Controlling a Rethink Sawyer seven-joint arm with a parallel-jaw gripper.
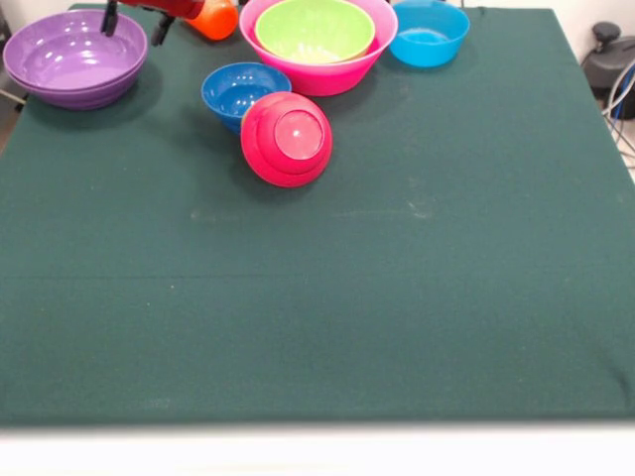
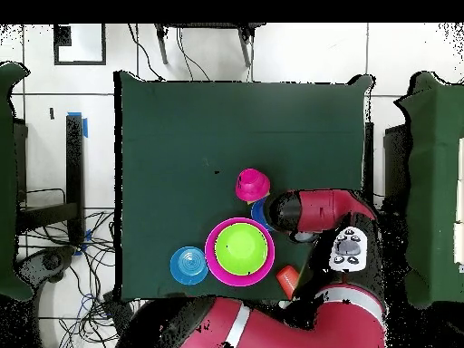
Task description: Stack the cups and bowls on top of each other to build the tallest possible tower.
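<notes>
Next, my gripper grabs the nested purple bowls by their rim (image 1: pixel 141 50). Then it moves them to the open middle of the table.
Two purple bowls (image 1: pixel 74 59), nested, sit at the far left corner. My gripper (image 1: pixel 136 22) hangs over their right rim, open and empty, with its two dark fingers and part of my red arm (image 1: pixel 109 18) showing. An orange cup (image 1: pixel 213 18) lies just right of it and also shows in the overhead view (image 2: pixel 288 277). The lime green bowl (image 1: pixel 316 28) sits inside the pink bowl (image 1: pixel 322 71). The light blue bowl (image 1: pixel 429 32) stands to their right. The crimson bowl (image 1: pixel 286 139) lies tipped, base toward the camera, against the dark blue bowl (image 1: pixel 238 89). The yellow and red cups are out of view.
In the overhead view my red arm (image 2: pixel 317 213) reaches over the table's near right part and hides the purple bowls and most of the dark blue bowl. The green cloth table (image 1: pixel 317 317) stretches bare toward the camera.
</notes>
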